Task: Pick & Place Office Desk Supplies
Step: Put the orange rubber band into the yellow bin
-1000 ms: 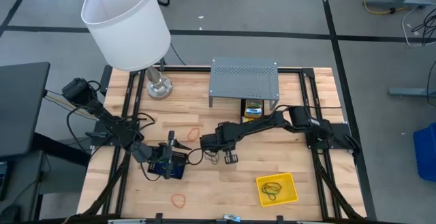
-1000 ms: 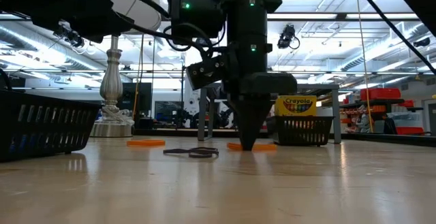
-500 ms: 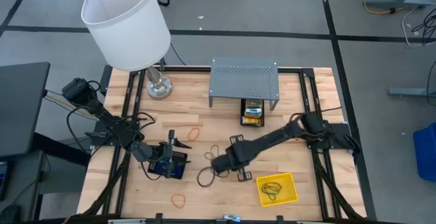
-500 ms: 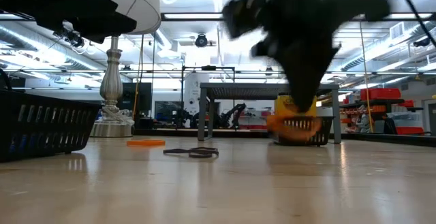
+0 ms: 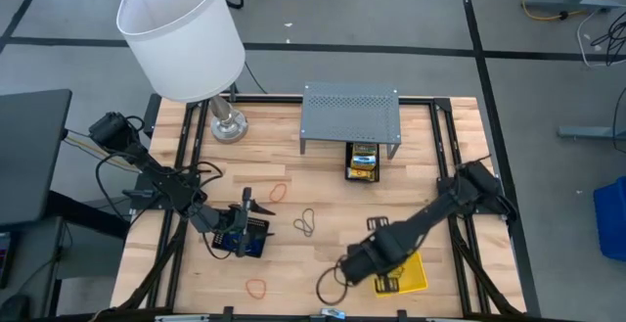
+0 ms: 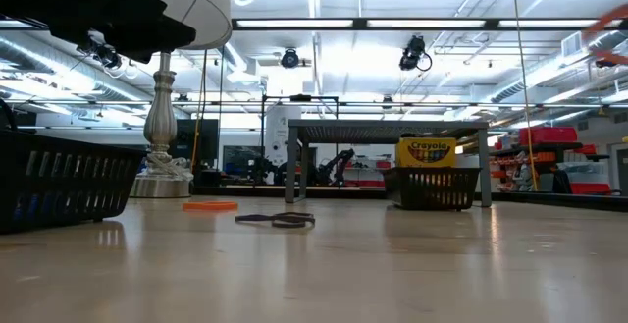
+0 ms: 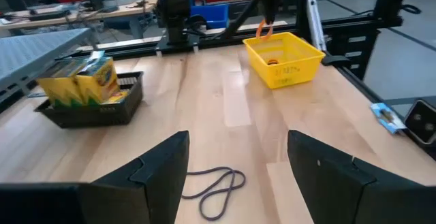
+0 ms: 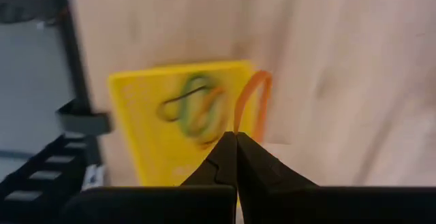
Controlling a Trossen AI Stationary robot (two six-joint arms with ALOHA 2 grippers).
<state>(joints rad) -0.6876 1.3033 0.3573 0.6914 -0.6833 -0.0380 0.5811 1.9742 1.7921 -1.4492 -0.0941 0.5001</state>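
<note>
The loop (image 8: 264, 105) sticks out past the yellow tray's rim. My right gripper should lower the orange band about 7 cm and move it about 6 cm across, over the tray's bottom, before letting it go.
My right gripper (image 5: 364, 260) hangs over the yellow tray (image 5: 411, 275) near the table's front edge, pointing down and shut on an orange rubber band (image 8: 251, 101). Green bands (image 8: 194, 108) lie in that tray. My left gripper (image 5: 245, 216) stands open at the front left by a black mesh tray (image 5: 240, 242), with nothing between its fingers (image 7: 163, 169). On the wood lie a dark band (image 5: 306, 222) and two orange bands (image 5: 279, 193) (image 5: 256, 288). A crayon box (image 5: 363, 158) sits in another black tray (image 6: 437, 188) by the grey shelf (image 5: 350, 116). My right gripper pinches one end of the orange band's loop (image 8: 238, 130) between its two shut fingertips, from above, pointing down. The rest of the loop hangs slack below the fingers, lifted clear, over the yellow tray's edge (image 8: 242, 67).
A lamp with a white shade (image 5: 181, 33) stands at the far left on a metal foot (image 5: 227, 123). The grey perforated shelf spans the far middle. Dark rails (image 5: 181, 165) run along the table's left and right sides. Bare wood lies between the two arms.
My right gripper has risen from the table's middle and swung toward the near edge and the right, ending over the yellow tray. The orange band it was shut on has come up off the wood and now hangs below it.
</note>
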